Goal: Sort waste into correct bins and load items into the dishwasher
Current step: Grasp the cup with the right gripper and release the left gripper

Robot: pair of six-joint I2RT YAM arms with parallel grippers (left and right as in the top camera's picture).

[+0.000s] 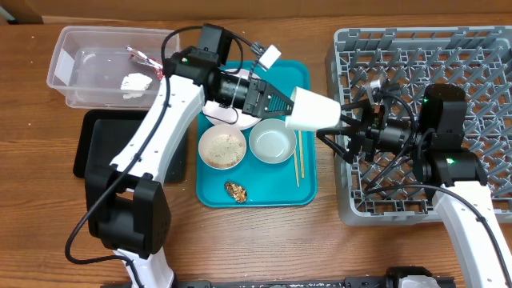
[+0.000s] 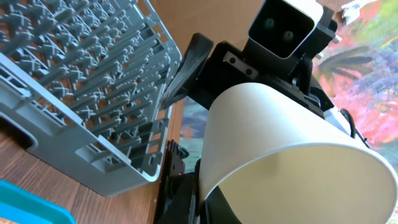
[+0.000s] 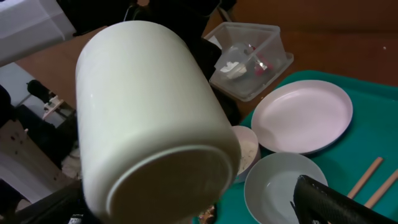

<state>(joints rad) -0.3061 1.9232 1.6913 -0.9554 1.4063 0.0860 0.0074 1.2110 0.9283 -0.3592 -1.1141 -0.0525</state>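
I will next grab the white cup around its base [image 1: 332, 114] with my right gripper, opposite the held rim, so that I can load it opening-first into the dish rack [image 1: 448, 80].
My left gripper [image 1: 276, 106] is shut on the rim of the white cup [image 1: 312, 110] and holds it sideways in the air over the right edge of the teal tray. In the left wrist view the cup [image 2: 280, 143] fills the lower right of the frame, pinched at its rim by my left gripper [image 2: 208, 199]. My right gripper [image 1: 338, 128] is open, with its fingers on either side of the cup's base [image 3: 149, 124]. I cannot see them touching it. The grey dish rack [image 1: 448, 80] stands at the right.
The teal tray [image 1: 264, 192] holds a bowl with rice [image 1: 222, 148], a pale bowl [image 1: 272, 142], chopsticks [image 1: 298, 156], a brown scrap [image 1: 235, 190] and a partly hidden plate [image 3: 305, 115]. The clear tub [image 1: 80, 64] holds the red wrapper [image 1: 146, 60] and tissue [image 1: 136, 82]. A black tray [image 1: 100, 148] lies below it.
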